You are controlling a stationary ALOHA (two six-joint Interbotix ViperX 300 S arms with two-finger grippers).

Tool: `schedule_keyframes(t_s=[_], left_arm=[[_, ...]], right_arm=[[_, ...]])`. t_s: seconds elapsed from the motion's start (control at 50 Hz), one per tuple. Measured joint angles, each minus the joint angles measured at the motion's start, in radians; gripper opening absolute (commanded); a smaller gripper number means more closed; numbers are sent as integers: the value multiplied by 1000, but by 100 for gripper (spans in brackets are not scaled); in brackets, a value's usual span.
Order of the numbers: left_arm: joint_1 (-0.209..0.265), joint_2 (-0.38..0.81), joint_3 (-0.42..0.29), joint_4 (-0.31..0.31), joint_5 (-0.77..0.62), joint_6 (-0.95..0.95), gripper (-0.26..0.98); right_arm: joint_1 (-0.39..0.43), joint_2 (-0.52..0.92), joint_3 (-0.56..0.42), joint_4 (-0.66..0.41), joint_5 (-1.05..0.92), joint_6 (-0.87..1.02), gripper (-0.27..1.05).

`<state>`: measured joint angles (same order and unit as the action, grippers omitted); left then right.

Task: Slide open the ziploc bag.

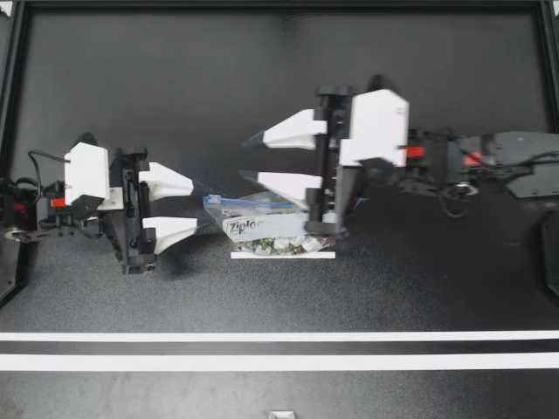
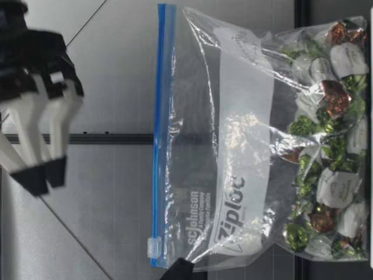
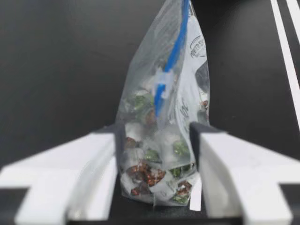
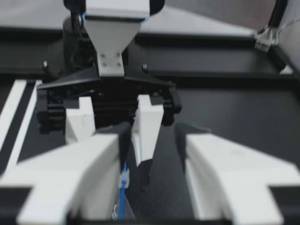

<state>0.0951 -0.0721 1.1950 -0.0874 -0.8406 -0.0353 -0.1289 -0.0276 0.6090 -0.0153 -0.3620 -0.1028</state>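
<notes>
Wrapped candies bulge in the bottom of the bag, so my left gripper should next grab the bag by its thin upper end beside the zip. Then the bag can be slid open.
A clear zip bag of wrapped candies stands upright mid-table, its blue zip strip on top. My left gripper is open at the bag's left end, whose near end sits between the fingertips, the white slider just ahead. My right gripper is open, raised behind and above the bag, with nothing in it. In the low view the zip strip runs along the bag's top, with the slider at one end, and my right gripper hangs above. The right wrist view shows the slider beside one finger.
A short white strip lies on the black table right in front of the bag. Two long white lines cross the table nearer the front edge. My left gripper faces the right wrist camera.
</notes>
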Motion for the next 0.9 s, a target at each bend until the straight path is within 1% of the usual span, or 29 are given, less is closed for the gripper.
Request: schedule_keyframes(t_s=[0.08, 0.14, 0.4, 0.56, 0.68, 0.9], left_arm=[[0, 5, -2, 0, -2, 0, 44], [0, 5, -3, 0, -3, 0, 40], [0, 8, -6, 0, -9, 0, 6], [0, 11, -9, 0, -9, 0, -11], [0, 14, -11, 0, -9, 5, -15], [0, 14, -11, 0, -11, 11, -15]], right_arm=[[2, 32, -29, -2, 34, 0, 56], [2, 52, -48, -5, 52, 0, 56], [25, 138, -110, -12, 114, 0, 56], [31, 164, -132, -12, 130, 0, 56], [37, 186, -138, -12, 143, 0, 56], [41, 210, -146, -12, 175, 2, 56]])
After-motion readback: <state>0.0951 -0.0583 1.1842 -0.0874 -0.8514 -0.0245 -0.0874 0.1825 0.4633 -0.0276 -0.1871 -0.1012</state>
